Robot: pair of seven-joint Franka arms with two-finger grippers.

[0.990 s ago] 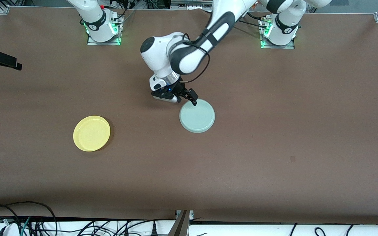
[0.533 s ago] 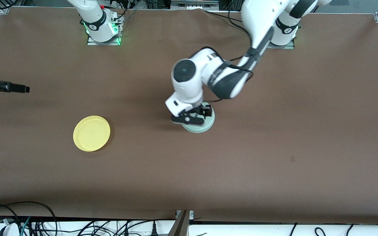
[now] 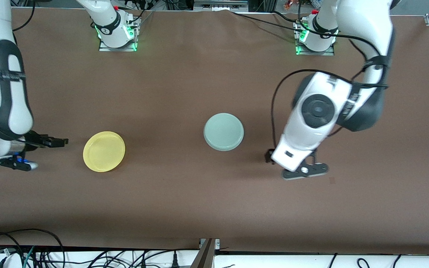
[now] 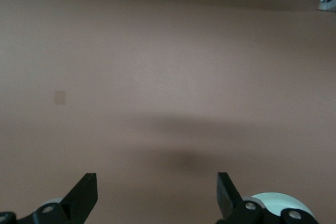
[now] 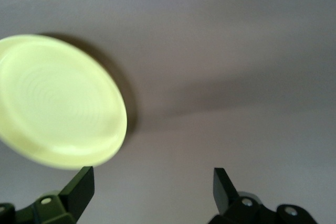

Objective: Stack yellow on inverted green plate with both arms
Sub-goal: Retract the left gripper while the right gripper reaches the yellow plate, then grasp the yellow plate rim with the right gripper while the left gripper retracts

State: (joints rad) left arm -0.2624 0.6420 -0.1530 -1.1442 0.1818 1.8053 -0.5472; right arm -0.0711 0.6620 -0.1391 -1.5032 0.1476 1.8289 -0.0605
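My right gripper grips the yellow plate's raised rim (image 3: pixel 85 152) next, to stack the yellow plate onto the inverted green plate (image 3: pixel 223 131).
The yellow plate (image 3: pixel 104 151) lies rim up on the brown table toward the right arm's end; it also shows in the right wrist view (image 5: pixel 58 100). The pale green plate (image 3: pixel 223 131) lies upside down near the table's middle; its edge shows in the left wrist view (image 4: pixel 278 203). My right gripper (image 3: pixel 56 142) is open and empty, low beside the yellow plate on its right-arm side, with its jaws wide apart in its own wrist view (image 5: pixel 153 179). My left gripper (image 3: pixel 301 168) is open and empty over bare table beside the green plate, toward the left arm's end (image 4: pixel 157 182).
The brown table (image 3: pixel 214 208) carries only the two plates and a small dark mark (image 3: pixel 331 180) near the left gripper. Cables (image 3: pixel 32 253) hang along the table edge nearest the camera. The arm bases (image 3: pixel 117 35) stand along the edge farthest from the camera.
The left gripper has left the green plate and swung toward the left arm's end. The right arm has come in from the table's end to beside the yellow plate. Neither plate moved.
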